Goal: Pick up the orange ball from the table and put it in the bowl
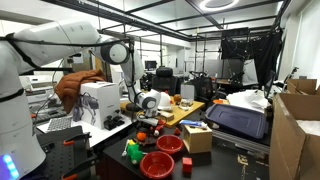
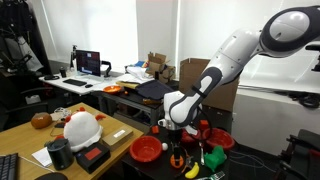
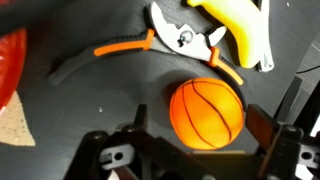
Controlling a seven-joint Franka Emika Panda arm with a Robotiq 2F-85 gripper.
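Note:
My fingers reach down on either side of the orange ball (image 3: 207, 112), so it is time for my gripper to close on it now.
The orange ball (image 3: 207, 112), with thin dark basketball lines, rests on the dark table (image 3: 90, 105). My gripper (image 3: 200, 135) is open and straddles it. The right finger is close to the ball and the left finger stands a gap away. In an exterior view the gripper (image 2: 178, 140) is low over the table's near end, with a small orange spot just below it that I take for the ball (image 2: 177, 159). A smaller deep red bowl (image 1: 170, 144) stands beside a wider red bowl (image 1: 157, 164). A red bowl edge (image 3: 8, 60) shows at the wrist view's left.
Orange-handled pliers (image 3: 180, 38) and a yellow object (image 3: 240, 25) lie just beyond the ball. A white-and-orange domed object (image 2: 82, 127) sits on a wooden board. A cardboard box (image 1: 197, 137) and green items (image 2: 210, 157) crowd the bowls.

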